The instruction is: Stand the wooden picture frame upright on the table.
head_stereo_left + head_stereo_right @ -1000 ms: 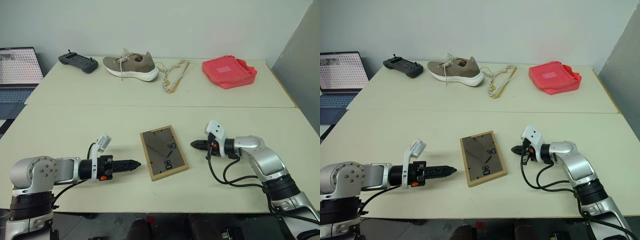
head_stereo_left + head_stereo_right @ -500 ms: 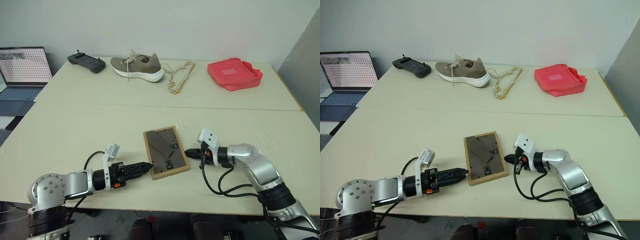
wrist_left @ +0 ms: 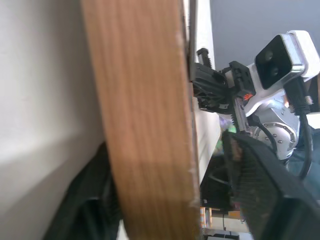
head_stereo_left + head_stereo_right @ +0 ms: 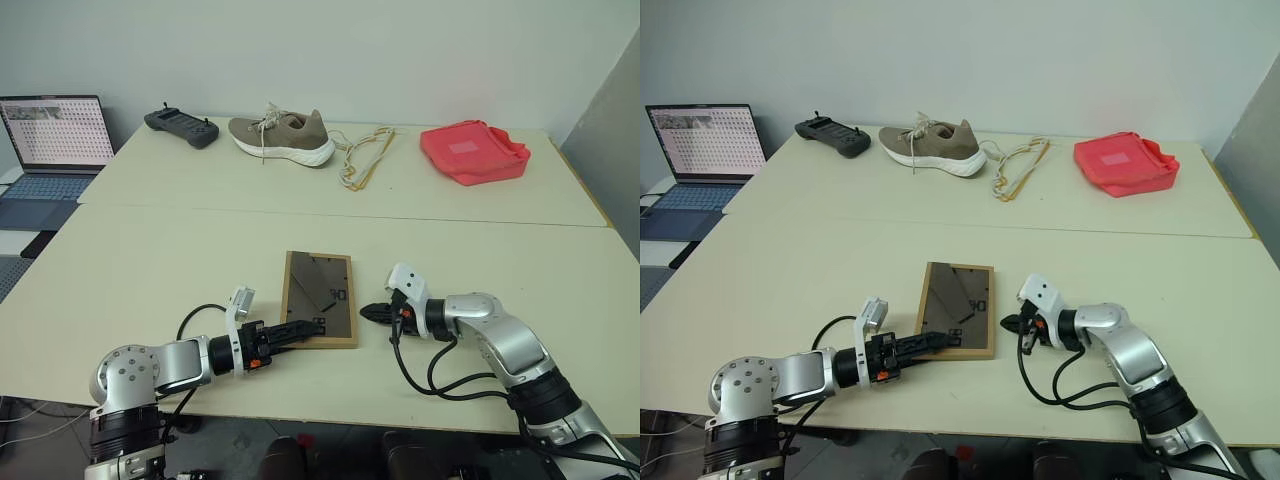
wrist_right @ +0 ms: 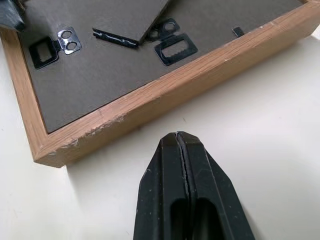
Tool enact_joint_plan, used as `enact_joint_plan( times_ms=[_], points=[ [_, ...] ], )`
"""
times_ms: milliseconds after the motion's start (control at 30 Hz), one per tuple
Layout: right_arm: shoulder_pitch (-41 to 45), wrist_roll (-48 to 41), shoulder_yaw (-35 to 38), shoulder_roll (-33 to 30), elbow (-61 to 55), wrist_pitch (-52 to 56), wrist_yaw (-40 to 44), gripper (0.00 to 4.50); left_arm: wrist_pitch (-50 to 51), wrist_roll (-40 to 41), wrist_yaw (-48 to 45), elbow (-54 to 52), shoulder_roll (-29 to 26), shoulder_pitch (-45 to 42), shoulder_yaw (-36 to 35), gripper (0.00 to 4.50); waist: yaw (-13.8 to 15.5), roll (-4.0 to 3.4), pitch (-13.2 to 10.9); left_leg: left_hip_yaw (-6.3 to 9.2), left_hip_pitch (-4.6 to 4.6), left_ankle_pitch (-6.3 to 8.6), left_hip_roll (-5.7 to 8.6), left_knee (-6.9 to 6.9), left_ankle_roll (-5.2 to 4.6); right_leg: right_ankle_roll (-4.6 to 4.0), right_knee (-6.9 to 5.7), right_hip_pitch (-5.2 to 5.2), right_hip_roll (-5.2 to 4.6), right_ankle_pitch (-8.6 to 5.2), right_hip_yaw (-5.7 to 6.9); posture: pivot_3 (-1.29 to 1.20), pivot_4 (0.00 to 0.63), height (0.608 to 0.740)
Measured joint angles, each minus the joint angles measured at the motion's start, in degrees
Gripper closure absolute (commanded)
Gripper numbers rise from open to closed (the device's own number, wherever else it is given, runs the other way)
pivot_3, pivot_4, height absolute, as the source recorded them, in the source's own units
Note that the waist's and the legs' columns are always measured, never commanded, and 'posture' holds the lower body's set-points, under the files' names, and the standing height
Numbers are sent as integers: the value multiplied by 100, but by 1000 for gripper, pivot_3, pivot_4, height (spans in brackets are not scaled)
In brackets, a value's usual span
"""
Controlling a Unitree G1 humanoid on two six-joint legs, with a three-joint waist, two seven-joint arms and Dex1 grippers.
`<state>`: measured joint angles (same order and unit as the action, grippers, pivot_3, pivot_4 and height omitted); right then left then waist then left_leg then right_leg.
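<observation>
I need to pick up the picture frame [image 4: 318,290] next by its wooden bar [image 4: 300,341] with my left gripper.
The wooden picture frame [image 4: 318,290] lies back side up on the table [image 4: 150,260], near its front edge. The dark back board [image 5: 150,60] shows its folded stand and black clips. My left gripper [image 4: 305,327] is at the frame's near left corner. Its fingers stand open astride the wooden rail [image 3: 145,125]: one low against the table side, and the other finger [image 3: 260,190] a small gap away over the back board. My right gripper [image 5: 177,137] is shut and empty. Its tip sits just short of the frame's right rail, near the front corner.
On the far half of the table lie a black controller [image 4: 181,124], a tan shoe [image 4: 282,136], a loose cord [image 4: 362,158] and a red bag [image 4: 473,152]. An open laptop [image 4: 55,135] stands off the table's left end. A grey panel [image 4: 610,120] rises at the right.
The frame has turned from skewed to nearly square with the table edge. My left gripper has moved right, onto the frame's corner. My right gripper has closed in on its right rail. The camera also shifted.
</observation>
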<state>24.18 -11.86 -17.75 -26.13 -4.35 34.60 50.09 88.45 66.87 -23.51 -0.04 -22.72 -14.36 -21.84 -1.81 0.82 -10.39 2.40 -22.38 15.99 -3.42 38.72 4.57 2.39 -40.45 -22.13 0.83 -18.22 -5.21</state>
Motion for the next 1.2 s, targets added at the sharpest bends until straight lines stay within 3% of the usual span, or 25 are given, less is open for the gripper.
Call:
enact_joint_plan(
  times_ms=[167, 300, 433, 600, 733, 967, 1200],
  points=[
    [-12, 0, 28, -56, 9, -57, -7, 4500, 37, 22, -118, 132, -18, -143, -17, 3094, -1, 1, -1, 7, -7, 0, -1, -1, 0, 0, 5, -3, 1, 0, 7, 0, 150, 740],
    [38, -142, 415, -350, 9, 15, 24, 4500, 99, 81, 9, 113, 52, -350, -48, 3212, 8, 4, -4, 11, -22, 0, 0, 0, 1, 2, 12, -8, -1, 1, 11, 0, 150, 740],
    [573, -856, 1215, -633, -218, 737, 203, 3691, 110, 179, 249, 121, 132, -743, -195, 3212, -6, 13, -14, 27, -35, 0, -3, 0, 1, 1, 12, -18, 3, 2, 21, 0, 150, 740],
    [1588, -2231, 1972, -519, -425, 2164, 331, 2436, 73, 401, 153, 95, 147, -1265, -211, 3212, -34, 13, -17, 33, -38, -1, -6, -10, 1, 0, 25, -20, 7, 2, 26, 0, 150, 740],
    [2018, -2583, 2060, -93, -237, 2515, 50, 1442, -64, 405, 31, 79, 114, -1437, -104, 3212, -30, 13, -18, 37, -47, -1, -5, -12, 1, 0, 39, -19, 3, 3, 33, 0, 150, 740],
    [2555, -2396, 1715, 205, 311, 2275, -173, 22, -294, 384, -107, 66, 48, -1484, 97, 3212, -22, 12, -19, 36, -51, -1, -5, -26, 2, 1, 49, -23, -1, 3, 37, 0, 150, 740],
    [2579, -2091, 1400, 600, 376, 1980, -496, 22, -375, 408, -104, 26, 47, -1452, 175, 3212, -22, 11, -19, 34, -52, -7, -7, -36, 12, 1, 50, -29, -1, 3, 37, 0, 150, 740]
  ],
)
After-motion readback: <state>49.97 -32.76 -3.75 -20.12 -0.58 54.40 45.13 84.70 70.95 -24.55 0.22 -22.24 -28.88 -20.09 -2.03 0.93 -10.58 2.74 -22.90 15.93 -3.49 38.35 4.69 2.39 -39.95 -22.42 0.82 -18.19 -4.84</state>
